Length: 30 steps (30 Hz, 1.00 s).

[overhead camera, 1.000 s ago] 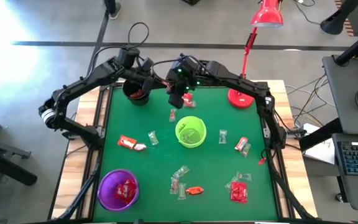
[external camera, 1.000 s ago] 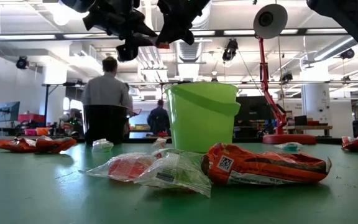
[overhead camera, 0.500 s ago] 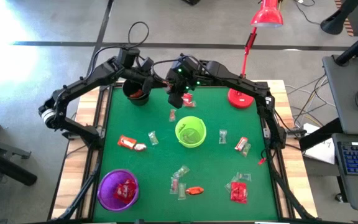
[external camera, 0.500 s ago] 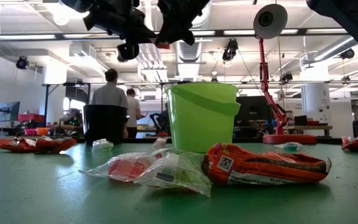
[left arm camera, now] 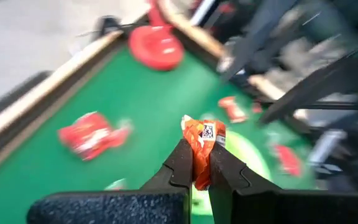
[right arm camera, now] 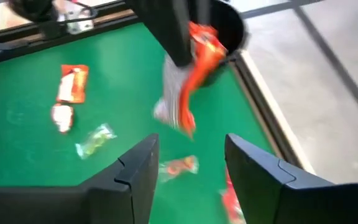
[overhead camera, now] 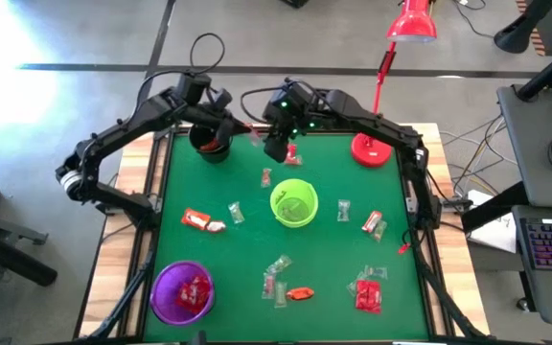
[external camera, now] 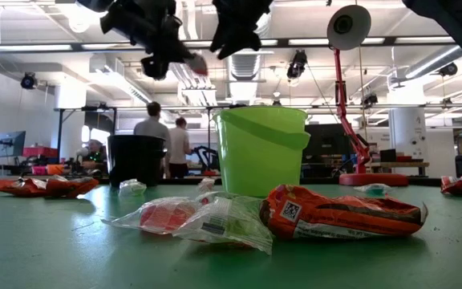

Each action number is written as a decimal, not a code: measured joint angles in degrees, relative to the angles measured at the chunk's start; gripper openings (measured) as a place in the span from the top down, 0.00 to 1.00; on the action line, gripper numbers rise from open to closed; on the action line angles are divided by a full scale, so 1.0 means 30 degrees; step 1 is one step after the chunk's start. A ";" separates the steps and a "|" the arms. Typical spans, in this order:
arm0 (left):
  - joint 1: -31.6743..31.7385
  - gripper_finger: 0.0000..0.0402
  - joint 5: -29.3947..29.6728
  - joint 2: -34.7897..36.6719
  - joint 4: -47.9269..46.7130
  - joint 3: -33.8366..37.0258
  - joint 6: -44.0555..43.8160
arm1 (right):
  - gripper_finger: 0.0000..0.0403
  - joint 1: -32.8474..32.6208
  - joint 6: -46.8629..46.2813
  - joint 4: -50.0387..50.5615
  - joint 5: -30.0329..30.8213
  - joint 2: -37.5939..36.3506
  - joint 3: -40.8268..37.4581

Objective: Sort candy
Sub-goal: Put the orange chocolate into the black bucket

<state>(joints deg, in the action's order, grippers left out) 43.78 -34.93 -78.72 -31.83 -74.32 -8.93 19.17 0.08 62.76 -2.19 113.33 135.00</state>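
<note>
My left gripper's fingers hold the orange candy beside the black cup (overhead camera: 209, 142), so it is too early to let go. The candy moves over the cup, before its release.
An orange-wrapped candy (left arm camera: 202, 142) hangs in the air over the table's far side, with my left gripper (left arm camera: 196, 169) shut on it. The right wrist view shows the same candy (right arm camera: 199, 55) beside the black cup (right arm camera: 230, 25). My right gripper (right arm camera: 188, 165) stands open just short of the candy, touching nothing. In the high view my left gripper (overhead camera: 250, 131) and my right gripper (overhead camera: 278, 149) sit close together between the black cup (overhead camera: 209, 142) and the green cup (overhead camera: 293, 203). Several more candies lie flat on the green mat, among them one (overhead camera: 199, 220) at the left. My left gripper pinches the orange candy's wrapper (left arm camera: 199, 163) between its two fingertips; most of the candy sticks out past them. The fingers (right arm camera: 174, 34) come slanting down from the table's left side. The candy is lifted clear, its loose tail (right arm camera: 178, 109) hanging down.
A purple cup (overhead camera: 182, 290) holding red candy stands at the near left. A red lamp's base (overhead camera: 370, 150) sits at the far right, its pole rising behind. People stand in the room beyond the table's far edge.
The candy has passed from my right gripper to my left. My left gripper has shut on it and drawn it slightly toward the black cup. My right gripper has opened, let go and backed off a little, upward.
</note>
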 joint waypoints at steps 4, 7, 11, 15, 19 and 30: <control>0.0253 1.00 0.3226 0.0326 -0.1957 0.0000 0.0844 | 0.56 -0.0008 -0.0009 0.1058 0.0464 -0.0498 0.0000; 0.0301 1.00 0.5748 0.0352 -0.3579 0.0000 0.1366 | 0.56 -0.0020 -0.0007 0.2422 0.0444 -0.0809 0.0000; 0.0301 1.00 0.8709 0.0317 -0.5344 0.0000 0.1901 | 0.56 -0.0005 -0.0021 0.4249 0.0522 -0.1002 0.0000; 0.0337 1.00 1.0837 0.0279 -0.6578 0.0000 0.1941 | 0.56 -0.0013 -0.0684 0.5523 0.0819 -0.1002 0.0000; 0.0352 1.00 1.2585 0.0279 -0.7554 0.0000 0.1932 | 0.56 -0.0013 -0.1442 0.6916 0.0844 -0.1002 -0.0012; 0.0359 0.99 1.4995 0.0279 -0.8381 0.0000 0.1881 | 0.56 -0.0020 -0.2171 0.7680 0.0872 -0.0995 -0.0029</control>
<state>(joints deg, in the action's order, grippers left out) 44.86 10.06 -77.89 -56.98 -74.32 -3.29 19.11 -6.44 85.80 0.43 110.34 134.91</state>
